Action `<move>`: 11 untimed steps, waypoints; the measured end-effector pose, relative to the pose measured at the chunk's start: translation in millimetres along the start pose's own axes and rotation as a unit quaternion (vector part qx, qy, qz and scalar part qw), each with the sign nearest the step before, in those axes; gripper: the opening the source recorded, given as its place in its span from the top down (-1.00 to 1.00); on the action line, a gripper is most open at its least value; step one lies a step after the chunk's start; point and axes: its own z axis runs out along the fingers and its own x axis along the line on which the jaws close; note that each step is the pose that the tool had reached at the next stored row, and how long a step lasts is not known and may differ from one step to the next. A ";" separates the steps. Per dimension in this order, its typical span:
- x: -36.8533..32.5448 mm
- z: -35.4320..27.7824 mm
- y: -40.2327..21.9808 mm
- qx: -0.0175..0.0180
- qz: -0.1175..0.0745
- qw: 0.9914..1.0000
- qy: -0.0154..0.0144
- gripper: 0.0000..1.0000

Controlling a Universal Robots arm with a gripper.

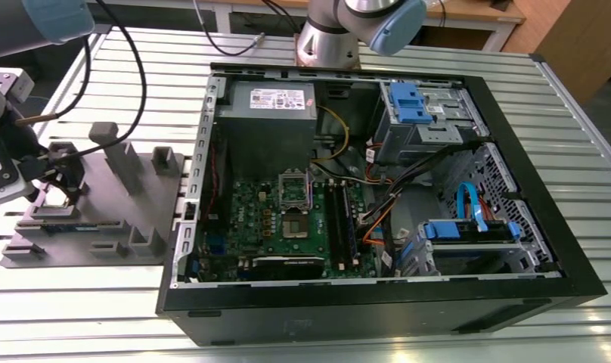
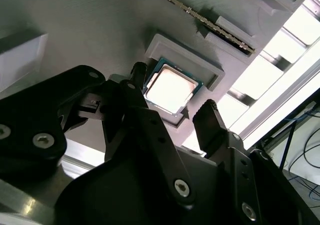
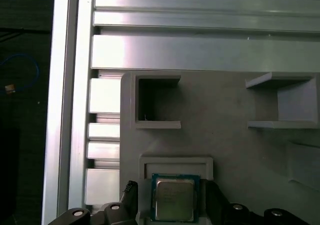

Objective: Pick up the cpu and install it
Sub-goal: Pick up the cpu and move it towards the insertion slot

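My gripper should next pick up the cpu by its two opposite exposed side edges to install it, as the holder's raised side closes in one edge.
The cpu [image 3: 173, 201] is a small square chip with a pale metal top and a thin dark rim. It lies flat in a shallow square pocket of the grey holder block [image 3: 220, 110]. My gripper [image 3: 171, 195] is open and straddles it, one black fingertip [image 3: 129, 191] on each side, with small gaps to the chip's edges. The second wrist view shows the cpu [image 2: 172, 89] lit brightly between the gripper's [image 2: 173, 92] two fingers. In the exterior view the gripper [image 1: 51, 181] hangs low over the holder block [image 1: 103, 227], at that view's left.
An open computer case [image 1: 547, 227] lies on the slatted metal table [image 1: 547, 91], to the exterior view's right of the block. Its motherboard carries the socket frame [image 1: 293, 203]. A long memory stick [image 2: 210, 25] rests in a slot of the block. Upright posts [image 1: 119, 162] stand nearby.
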 end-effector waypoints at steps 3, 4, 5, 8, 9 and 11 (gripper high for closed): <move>0.1 2.1 -0.2 0.000 0.000 1.000 0.000 -0.31; 0.1 2.1 -0.2 0.000 0.000 1.000 0.000 -0.31; 0.1 2.1 -0.2 0.000 0.000 1.000 0.000 -0.31; 0.1 2.2 -0.2 0.000 0.000 1.000 0.000 -0.31; 0.1 2.3 -0.2 0.000 0.000 1.000 0.000 -0.31; 0.1 2.3 -0.2 0.000 0.000 1.000 0.000 -0.31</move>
